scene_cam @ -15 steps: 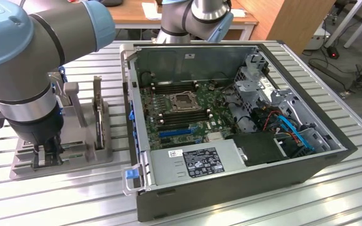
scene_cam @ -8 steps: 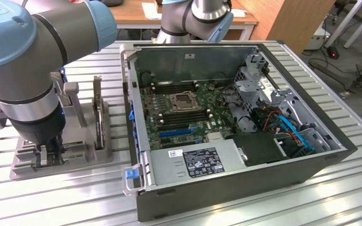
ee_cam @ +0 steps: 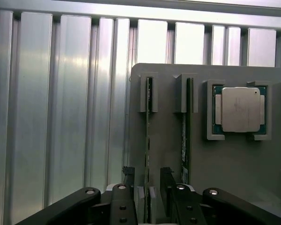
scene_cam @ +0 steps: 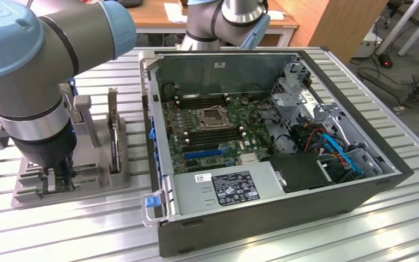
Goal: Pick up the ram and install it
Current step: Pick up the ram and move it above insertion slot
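I will install the nearer ram in the motherboard's memory slots, so my gripper will grab that ram by its long top edge next.
Two ram sticks stand on edge in slots of a grey holder. My gripper is lowered over the nearer ram. Its dark fingers straddle that thin green stick, with a gap still showing beside it, so the gripper is open. The second ram stands one slot over. In the exterior view the gripper is down on the holder at the exterior view's left, beside the open computer case. Dark memory slots lie on the green motherboard next to the processor socket.
A silver processor rests in a pocket of the holder. A dark upright card stands on the holder between the gripper and the case. Inside the case are a power supply and a drive cage with blue cables. The table is ribbed aluminium.
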Available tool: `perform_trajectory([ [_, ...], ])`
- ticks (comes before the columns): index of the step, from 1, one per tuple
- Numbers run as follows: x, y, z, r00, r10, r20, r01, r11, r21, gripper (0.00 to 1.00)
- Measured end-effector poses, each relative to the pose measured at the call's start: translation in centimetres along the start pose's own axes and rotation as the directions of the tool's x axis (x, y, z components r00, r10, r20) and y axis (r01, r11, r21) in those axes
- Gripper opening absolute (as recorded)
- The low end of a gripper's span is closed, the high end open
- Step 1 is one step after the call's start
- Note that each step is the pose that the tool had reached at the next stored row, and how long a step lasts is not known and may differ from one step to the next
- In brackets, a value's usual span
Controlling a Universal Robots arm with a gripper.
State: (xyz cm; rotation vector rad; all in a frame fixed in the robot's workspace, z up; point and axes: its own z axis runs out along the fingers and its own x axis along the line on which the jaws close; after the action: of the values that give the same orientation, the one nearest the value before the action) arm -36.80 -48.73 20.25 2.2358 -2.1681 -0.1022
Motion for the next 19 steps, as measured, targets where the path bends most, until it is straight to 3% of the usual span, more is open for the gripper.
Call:
perform_trajectory([
  [4,0.00,0.00,0.00,1.0000,0.000,0.0000,0.000,1.0000,0.0000,0.33],
  [5,0.00,0.00,0.00,1.0000,0.000,0.0001,0.000,1.0000,0.0000,0.26],
  [19,0.01,-0.25,0.13,1.0000,0.000,0.0001,0.000,1.0000,0.0002,0.26],
])
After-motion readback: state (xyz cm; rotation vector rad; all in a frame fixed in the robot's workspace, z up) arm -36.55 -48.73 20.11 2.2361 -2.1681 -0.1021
